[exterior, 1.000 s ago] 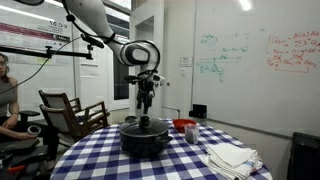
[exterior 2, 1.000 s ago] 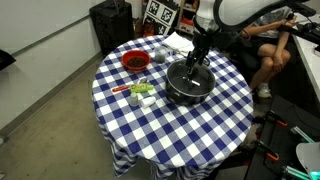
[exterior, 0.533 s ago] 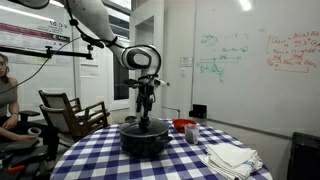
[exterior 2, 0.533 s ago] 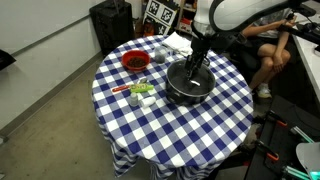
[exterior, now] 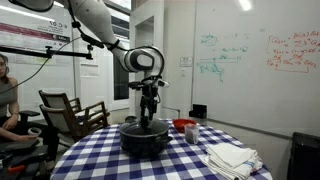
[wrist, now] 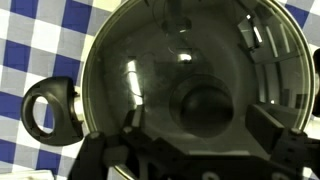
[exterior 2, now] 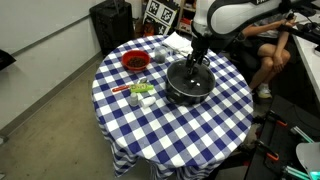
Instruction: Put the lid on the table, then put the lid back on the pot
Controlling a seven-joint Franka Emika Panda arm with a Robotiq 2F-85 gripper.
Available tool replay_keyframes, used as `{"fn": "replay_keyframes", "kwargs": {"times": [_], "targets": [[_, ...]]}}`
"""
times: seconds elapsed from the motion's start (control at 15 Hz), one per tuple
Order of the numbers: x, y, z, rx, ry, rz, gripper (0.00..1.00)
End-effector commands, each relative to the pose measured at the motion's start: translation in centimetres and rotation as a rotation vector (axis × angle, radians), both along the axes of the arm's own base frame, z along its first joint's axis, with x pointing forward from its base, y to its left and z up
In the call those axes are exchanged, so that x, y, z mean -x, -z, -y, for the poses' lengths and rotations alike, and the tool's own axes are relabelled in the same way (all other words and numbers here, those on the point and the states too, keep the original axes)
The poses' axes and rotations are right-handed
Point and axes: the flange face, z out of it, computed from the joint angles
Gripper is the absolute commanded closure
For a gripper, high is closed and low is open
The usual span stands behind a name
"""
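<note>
The gripper's open fingers are level with both sides of the knob (exterior: 145, 121), so the gripper should close on the knob. Closing now would hold it.
The black pot (exterior: 145, 140) (exterior 2: 188, 88) stands on the blue-and-white checkered table (exterior: 110, 160) (exterior 2: 170, 125). The dark domed lid (exterior: 146, 126) (exterior 2: 189, 77) (wrist: 190, 70) sits on the pot. Its round knob (wrist: 205, 108) shows in the wrist view. My gripper (exterior: 150, 113) (exterior 2: 194, 62) (wrist: 198, 130) hangs straight above the knob, open, with one finger on each side of it. A pot side handle (wrist: 50, 110) shows at the left in the wrist view.
A red bowl (exterior 2: 135, 61) (exterior: 184, 125), small green and orange items (exterior 2: 140, 90), and white folded cloths (exterior: 232, 158) (exterior 2: 178, 42) lie on the table. A person sits beside the table (exterior: 6, 95) near a chair (exterior: 70, 112).
The gripper has shifted slightly sideways above the lid. The lid and pot have not moved.
</note>
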Motion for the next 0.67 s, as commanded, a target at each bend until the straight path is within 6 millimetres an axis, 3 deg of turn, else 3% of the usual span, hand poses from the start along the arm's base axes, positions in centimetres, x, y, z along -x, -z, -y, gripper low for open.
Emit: {"fn": "replay_keyframes", "kwargs": {"times": [0.0, 0.07, 0.13, 0.53, 0.6], "targets": [[-0.92, 0.06, 0.1, 0.025, 0.009, 0.009, 0.0], [-0.97, 0.07, 0.11, 0.024, 0.008, 0.009, 0.1], [-1.01, 0.11, 0.1, 0.021, 0.008, 0.008, 0.26], [-1.12, -0.03, -0.54, 0.014, -0.002, 0.01, 0.72], [-1.13, -0.05, -0.49, 0.014, -0.002, 0.01, 0.75]]}}
